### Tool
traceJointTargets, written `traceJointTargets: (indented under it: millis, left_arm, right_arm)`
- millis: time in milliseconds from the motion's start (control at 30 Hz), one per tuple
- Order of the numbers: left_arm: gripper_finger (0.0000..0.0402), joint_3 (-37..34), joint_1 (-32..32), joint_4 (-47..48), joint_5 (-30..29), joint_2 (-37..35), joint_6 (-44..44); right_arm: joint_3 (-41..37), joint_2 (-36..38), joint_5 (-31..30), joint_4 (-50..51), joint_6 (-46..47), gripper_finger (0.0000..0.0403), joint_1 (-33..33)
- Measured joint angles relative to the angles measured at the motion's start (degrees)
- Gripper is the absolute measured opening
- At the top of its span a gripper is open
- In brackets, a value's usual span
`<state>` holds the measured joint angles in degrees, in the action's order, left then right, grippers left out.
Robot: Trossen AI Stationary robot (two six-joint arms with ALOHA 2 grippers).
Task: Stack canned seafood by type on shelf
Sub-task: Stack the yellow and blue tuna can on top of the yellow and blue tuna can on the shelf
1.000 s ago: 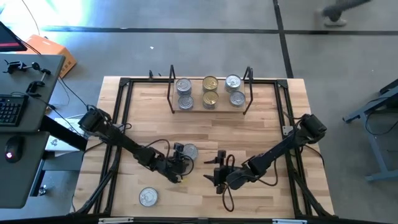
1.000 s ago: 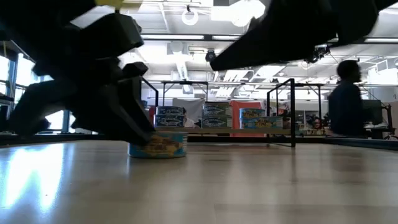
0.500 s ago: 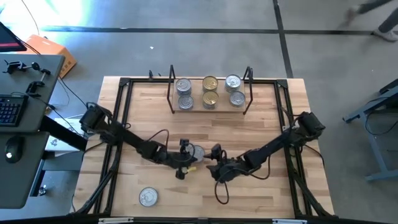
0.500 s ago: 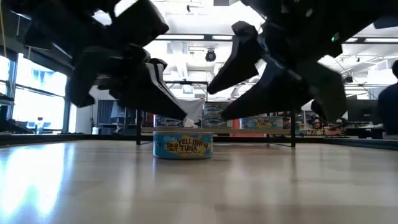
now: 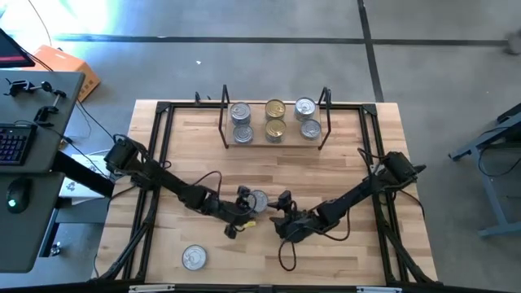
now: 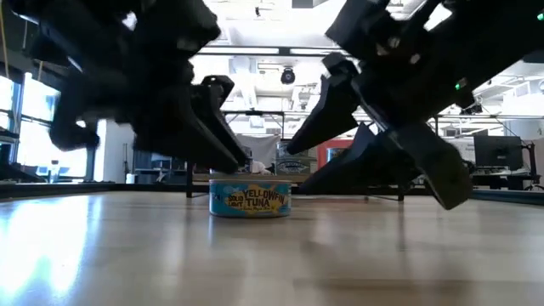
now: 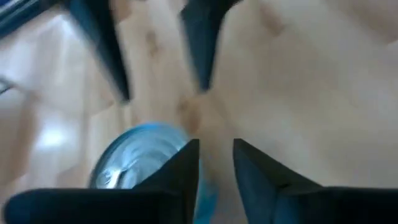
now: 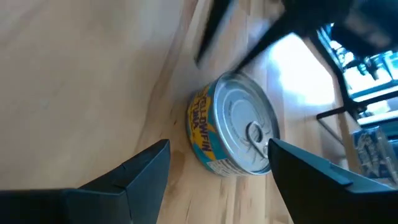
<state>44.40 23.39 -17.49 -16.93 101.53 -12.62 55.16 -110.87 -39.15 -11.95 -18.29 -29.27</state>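
The tuna can needs to be stacked by type. My right gripper should grab the can [image 8: 204,129] by its flat top and bottom next.
A blue-and-yellow tuna can with a silver lid [image 5: 258,199] [image 6: 251,200] stands flat on the tabletop between my two grippers. My left gripper [image 5: 238,213] [image 7: 216,149] is just to its left, low over the wood, its fingers open by a narrow gap. The can [image 7: 140,165] shows beside one finger, not between them. My right gripper [image 5: 282,210] [image 8: 221,152] is wide open just to the can's right. Its fingers point at the can [image 8: 236,124], which lies ahead of the fingertips. The shelf [image 5: 255,122] at the far edge holds several cans in three columns, the middle pair gold-lidded. My left gripper has the outer side of one finger [image 7: 180,165] right beside the can's wall [image 7: 158,134]; whether it touches, I cannot tell. The can stands flat on the table.
Another silver-lidded can [image 5: 194,258] sits alone near the table's near-left corner. The black frame [image 5: 167,130] runs around the tabletop. Cables trail from both arms across the wood near the grippers.
The tuna can has slid a little toward the table's right, with my left gripper beside it, and stays flat on the wood. My right gripper has moved toward the far edge and the can, and now faces it from the right.
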Motion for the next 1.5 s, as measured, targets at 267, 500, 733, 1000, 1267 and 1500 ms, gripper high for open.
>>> traceJointTargets:
  millis: [267, 500, 733, 1000, 1267, 1500]
  left_arm:
    - [0.0125, 0.2, -0.9, -1.0, -4.7, 4.9, -2.6]
    - [0.0013, 0.2, -1.0, -3.4, -2.7, 5.1, 0.1]
    - [0.0003, -0.1, -2.7, -6.7, 0.1, 2.3, 2.2]
    - [0.0001, 0.0, -4.7, -8.7, 5.5, -1.5, 6.1]
    - [0.0001, 0.0, -4.7, -9.5, 6.2, -1.4, 6.1]
    - [0.001, 0.3, -4.5, -4.5, 0.1, -2.8, 6.1]
  right_arm:
    - [0.0, 0.0, -2.4, -1.2, 0.5, 0.0263, -2.8]
    - [0.0, -0.2, -0.1, -1.2, 7.1, 0.0263, -2.7]
    - [0.0, -0.6, -0.4, -1.6, -0.8, 0.0263, -2.3]
    - [0.1, -1.0, -7.4, -2.0, -7.5, 0.0263, -0.2]
    - [0.1, -1.0, -4.3, -3.8, -4.6, 0.0245, 2.0]
    - [1.4, -0.7, -3.6, -0.4, 8.6, 0.0116, 1.5]
